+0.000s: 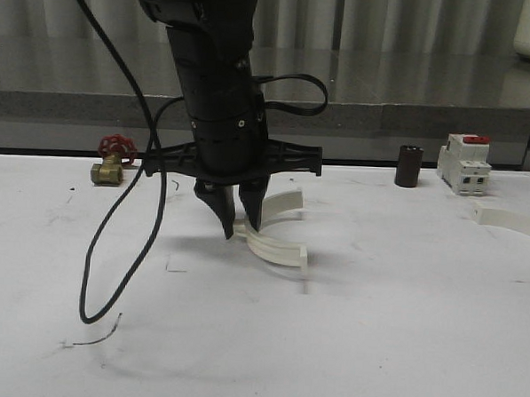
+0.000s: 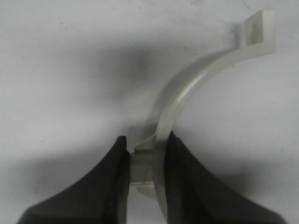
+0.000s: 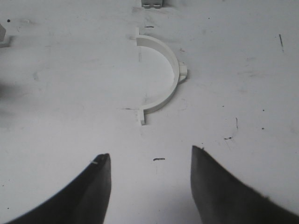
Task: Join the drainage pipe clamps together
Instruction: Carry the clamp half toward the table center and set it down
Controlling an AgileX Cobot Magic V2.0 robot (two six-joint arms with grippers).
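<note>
It's too early to open my left gripper, because the clamp's lower edge (image 1: 275, 258) is still slightly above the tabletop and the clamp would drop.
One white half-ring drainage pipe clamp (image 1: 276, 246) sits low over the white table (image 1: 346, 345) in the middle. My left gripper (image 1: 241, 231) comes down from above and is shut on the middle of its band, at the small lug. In the left wrist view the band (image 2: 187, 91) curves away from the gripper (image 2: 147, 145) to a holed end tab (image 2: 259, 24). The second clamp (image 1: 513, 220) lies flat near the table's right edge. The right wrist view shows it (image 3: 166, 70) lying ahead of my open right gripper (image 3: 150, 156), well apart from the fingertips.
A white breaker with a red top (image 1: 463, 163) and a dark cylinder (image 1: 409, 166) stand at the back right. A brass valve with a red handwheel (image 1: 114, 159) sits at the back left. A black cable (image 1: 120, 244) hangs from the left arm and loops down over the table.
</note>
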